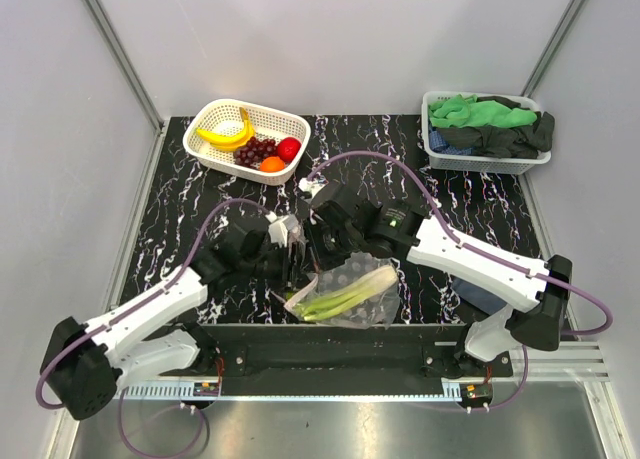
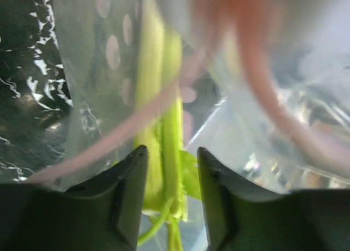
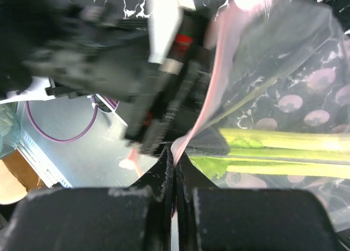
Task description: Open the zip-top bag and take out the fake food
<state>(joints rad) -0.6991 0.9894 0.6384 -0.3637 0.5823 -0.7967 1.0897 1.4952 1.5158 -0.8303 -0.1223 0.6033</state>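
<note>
Next, my left gripper should grab the pale-green stalks by their leafy end at the bag's opening (image 1: 307,308) (image 2: 168,184) to draw them out lengthwise.
The clear zip-top bag (image 1: 368,275) lies at the near middle of the table with pale-green stalks (image 1: 350,295) inside. My right gripper (image 3: 175,150) is shut on the bag's pinkish zip strip (image 3: 219,70) and holds the mouth up; the stalks (image 3: 284,144) lie just beyond it. My left gripper (image 2: 172,150) is open at the bag's mouth, one finger on each side of the stalks (image 2: 164,98), and I cannot tell if it touches them. Both grippers meet at the bag's left end (image 1: 305,254). The banana (image 1: 228,134), grapes (image 1: 252,151), red fruit (image 1: 289,148) and orange piece (image 1: 271,164) lie in the white basket (image 1: 215,114).
A second white basket (image 1: 440,159) holding green and black cloths stands at the back right corner. The bag lies close to the table's front edge (image 1: 330,329). Purple cables arch over both arms.
</note>
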